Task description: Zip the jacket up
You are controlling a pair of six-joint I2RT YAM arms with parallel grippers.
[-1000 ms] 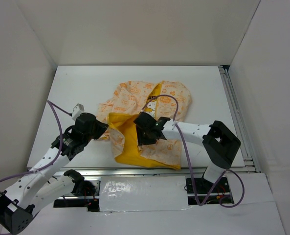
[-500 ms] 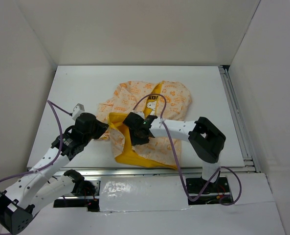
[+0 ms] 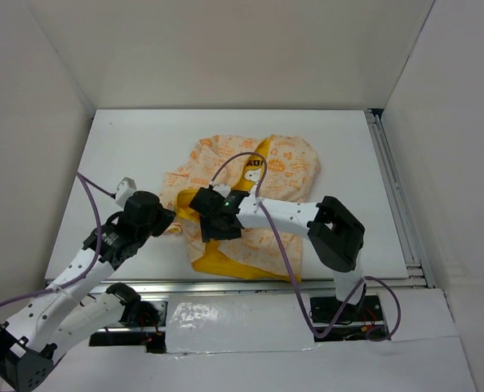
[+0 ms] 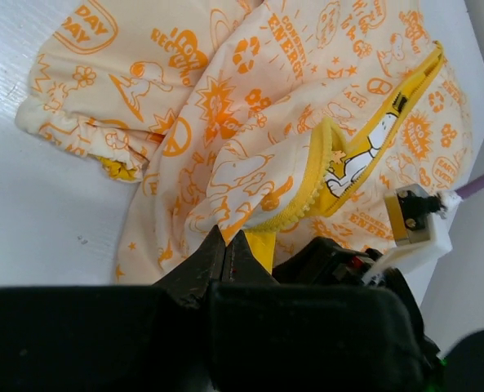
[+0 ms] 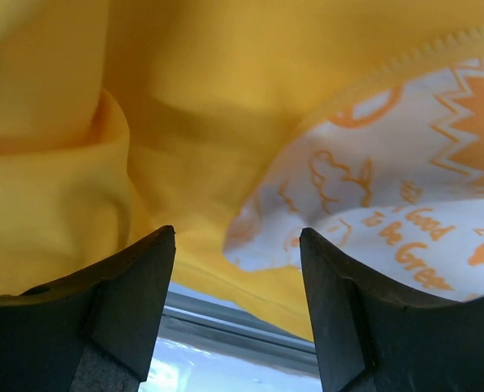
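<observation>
The yellow zipper edge should stay free to zip up, so I will grab the jacket's printed flap at its corner [image 5: 246, 247] with my right gripper next.
The cream jacket [image 3: 284, 167] with orange print lies crumpled mid-table, its yellow lining [image 3: 219, 260] turned out toward the near edge. My left gripper [image 3: 170, 217] is at the jacket's left edge. In the left wrist view [image 4: 228, 238] its jaws are shut, tips pinching the cloth just below the yellow zipper strip [image 4: 307, 204]. My right gripper [image 3: 211, 220] is open over the lining, close beside the left one. In the right wrist view [image 5: 237, 269] lining [image 5: 209, 98] and a printed flap [image 5: 372, 204] lie between its fingers, not gripped.
A metal rail [image 3: 392, 188] runs along the table's right side, and another [image 3: 250, 284] along the near edge, also visible in the right wrist view [image 5: 225, 322]. White walls enclose the table on three sides. Purple cables loop from both arms.
My right gripper has swept left across the jacket, from its middle to close beside the left gripper. The left arm has barely moved.
</observation>
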